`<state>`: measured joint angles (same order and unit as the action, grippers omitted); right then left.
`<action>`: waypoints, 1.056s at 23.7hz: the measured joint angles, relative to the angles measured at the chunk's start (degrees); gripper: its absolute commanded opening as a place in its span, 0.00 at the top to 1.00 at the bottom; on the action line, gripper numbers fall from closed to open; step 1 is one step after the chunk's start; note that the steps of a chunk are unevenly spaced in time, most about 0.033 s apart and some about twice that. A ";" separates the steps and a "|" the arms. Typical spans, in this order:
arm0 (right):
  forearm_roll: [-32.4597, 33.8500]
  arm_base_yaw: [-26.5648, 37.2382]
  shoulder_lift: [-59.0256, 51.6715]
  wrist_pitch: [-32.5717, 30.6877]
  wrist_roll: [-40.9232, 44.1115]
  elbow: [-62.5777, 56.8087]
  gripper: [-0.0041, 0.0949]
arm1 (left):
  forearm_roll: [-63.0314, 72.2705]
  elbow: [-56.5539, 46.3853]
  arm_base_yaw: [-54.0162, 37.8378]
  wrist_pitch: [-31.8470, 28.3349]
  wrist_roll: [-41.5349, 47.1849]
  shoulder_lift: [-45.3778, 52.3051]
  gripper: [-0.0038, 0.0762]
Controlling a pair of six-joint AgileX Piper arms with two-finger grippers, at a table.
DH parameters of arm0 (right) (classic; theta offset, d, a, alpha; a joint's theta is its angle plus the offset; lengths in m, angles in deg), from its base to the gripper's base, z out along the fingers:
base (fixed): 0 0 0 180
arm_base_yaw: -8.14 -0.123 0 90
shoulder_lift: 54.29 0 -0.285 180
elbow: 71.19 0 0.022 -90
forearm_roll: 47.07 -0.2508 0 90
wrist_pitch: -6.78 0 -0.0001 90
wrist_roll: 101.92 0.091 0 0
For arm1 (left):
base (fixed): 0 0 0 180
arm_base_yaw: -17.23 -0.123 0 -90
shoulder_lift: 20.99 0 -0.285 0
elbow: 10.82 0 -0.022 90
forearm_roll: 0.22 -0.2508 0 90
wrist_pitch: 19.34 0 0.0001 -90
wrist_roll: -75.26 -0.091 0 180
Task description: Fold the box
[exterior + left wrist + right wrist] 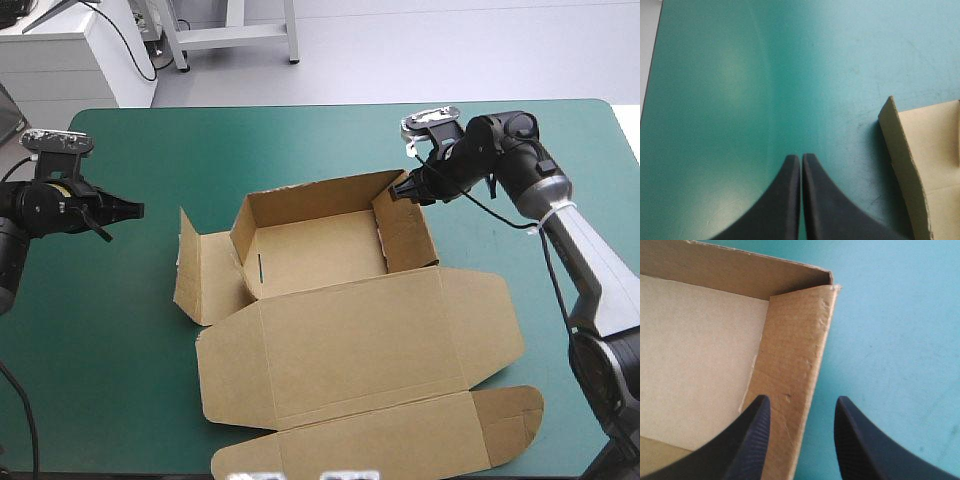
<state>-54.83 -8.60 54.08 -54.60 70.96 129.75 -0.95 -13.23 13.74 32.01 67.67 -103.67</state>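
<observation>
I need to grab its upright side's top edge [413,205] with my right gripper next, to hold the box [315,255] steady for folding.
The brown box [315,255] lies mid-table as an open tray. Its back wall and right wall [410,235] stand up, the left wall [195,270] is splayed outward, and the lid [370,340] lies flat toward the front. My right gripper [400,190] is open at the back right corner. In the right wrist view this gripper [801,407] straddles the right wall [795,350], one finger inside the tray, one outside. My left gripper [138,209] hovers shut left of the box. The left wrist view shows it [801,160] shut, with the splayed wall [910,150] beside it.
The lid's tuck flap [400,440] reaches close to the table's front edge. Teal-green cover [100,340] stretches from the box to the table's left edge, and a wide band of it [250,140] lies behind the box.
</observation>
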 measured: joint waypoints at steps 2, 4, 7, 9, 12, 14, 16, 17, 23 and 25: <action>1.44 0.00 -0.29 -3.79 0.18 2.44 0.57 | 0.21 0.00 0.00 0.11 -0.02 0.00 0.95; 2.25 0.00 -0.48 -6.16 0.18 3.48 0.59 | 0.26 0.00 -0.05 0.11 -0.07 0.00 0.95; 2.48 0.00 -0.34 -7.70 0.24 3.61 0.61 | 0.73 0.00 -0.12 0.11 -0.07 0.00 0.95; 2.43 0.00 0.32 -8.41 0.24 3.61 0.61 | 1.04 0.00 -0.18 0.11 -0.07 0.00 0.95; 1.88 0.00 3.55 -9.50 0.30 3.61 0.61 | 1.47 0.00 -0.18 0.11 -0.07 0.00 0.95; 0.41 0.00 6.43 -9.50 0.35 3.61 0.61 | 1.48 0.00 -0.18 0.11 -0.07 0.00 0.95; -1.56 -0.04 9.49 -9.44 0.35 3.61 0.61 | 1.48 0.00 -0.18 0.06 -0.07 0.00 0.95; -2.02 -0.04 10.38 -9.44 0.35 3.61 0.61 | 1.48 0.00 -0.18 0.06 -0.07 0.00 0.95; -2.62 -0.04 14.58 -9.24 0.35 3.61 0.85 | 1.48 0.00 -0.18 0.06 -0.07 0.00 0.96; -2.49 -0.04 14.64 -9.19 0.17 3.61 0.97 | 1.48 0.00 -0.18 -0.26 -0.07 0.00 0.96</action>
<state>-57.33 -8.64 68.72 -63.78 71.13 133.36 0.53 -13.23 13.56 31.74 67.60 -103.67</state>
